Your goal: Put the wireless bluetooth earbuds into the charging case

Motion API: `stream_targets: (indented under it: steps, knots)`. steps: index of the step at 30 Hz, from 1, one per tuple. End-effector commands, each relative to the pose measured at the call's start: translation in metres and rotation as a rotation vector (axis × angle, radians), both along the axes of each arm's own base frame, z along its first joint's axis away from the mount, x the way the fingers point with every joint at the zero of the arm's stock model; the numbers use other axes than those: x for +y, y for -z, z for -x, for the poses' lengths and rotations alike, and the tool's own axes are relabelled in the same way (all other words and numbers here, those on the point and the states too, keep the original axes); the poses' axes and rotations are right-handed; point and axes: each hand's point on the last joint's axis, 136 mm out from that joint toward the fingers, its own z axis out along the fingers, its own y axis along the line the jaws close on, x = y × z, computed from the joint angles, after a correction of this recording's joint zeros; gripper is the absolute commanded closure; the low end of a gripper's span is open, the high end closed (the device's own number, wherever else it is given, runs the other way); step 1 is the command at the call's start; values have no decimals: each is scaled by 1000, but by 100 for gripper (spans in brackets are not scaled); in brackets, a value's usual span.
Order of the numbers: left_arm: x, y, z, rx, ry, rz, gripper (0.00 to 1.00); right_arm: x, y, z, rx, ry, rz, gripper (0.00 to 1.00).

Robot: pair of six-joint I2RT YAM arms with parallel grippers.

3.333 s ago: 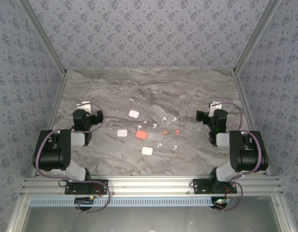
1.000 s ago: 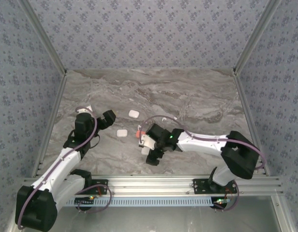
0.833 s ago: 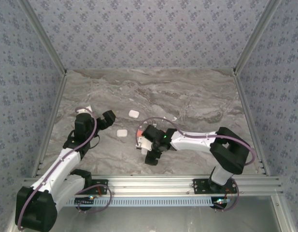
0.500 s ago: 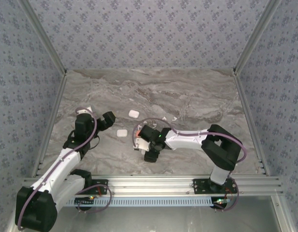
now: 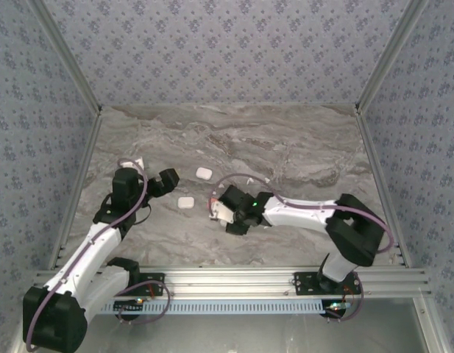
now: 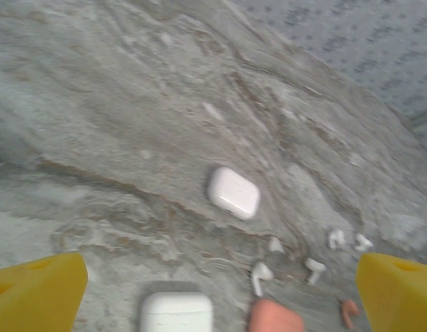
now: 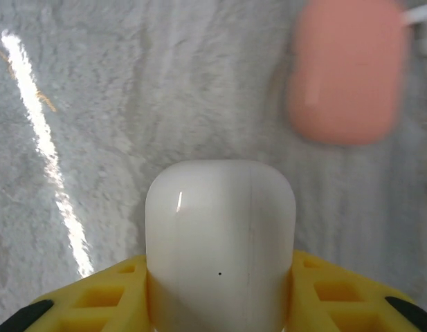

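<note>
The left gripper takes hold of the white charging case by its body (image 5: 222,214) next, which leaves the case's lid free to open for putting in the earbuds.
My right gripper (image 5: 227,214) is shut on a white rounded charging case (image 7: 220,235), held closed between its yellow fingers (image 7: 113,294) just above the marble. A coral case (image 7: 348,69) lies just beyond it. My left gripper (image 5: 166,181) hangs open over the left of the table, its yellow fingertips (image 6: 40,290) wide apart. Below it lie two more white cases (image 6: 233,192) (image 6: 176,312), the coral case (image 6: 275,317), several white earbuds (image 6: 261,275) (image 6: 313,268) (image 6: 335,238) and a coral earbud (image 6: 349,311).
The marble table (image 5: 300,147) is walled by patterned panels at the back and sides. An aluminium rail (image 5: 227,279) runs along the near edge. The right arm stretches across the middle of the table, over the spot where the earbuds lie.
The right gripper came far left and down to the nearest white case and closed on it. The left gripper has drifted a little to the right.
</note>
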Motion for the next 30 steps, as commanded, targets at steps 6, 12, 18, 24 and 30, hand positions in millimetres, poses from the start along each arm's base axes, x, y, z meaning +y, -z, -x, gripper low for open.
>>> stream_targets:
  steps: [6,12,18,24,30]
  knots:
    - [-79,-71,37,-81,472,217,6,-18,-115,-37,-249,73,-280,61]
    - [-124,-105,65,-165,684,236,9,-25,-181,-42,-392,65,-418,61]
    - [-158,-119,75,-190,797,260,14,-23,-211,-39,-451,31,-461,61]
    - [-186,-116,79,-177,871,273,17,-15,-217,-33,-465,-4,-474,61]
    - [-204,-111,80,-158,914,276,26,-11,-221,-30,-470,-14,-490,61]
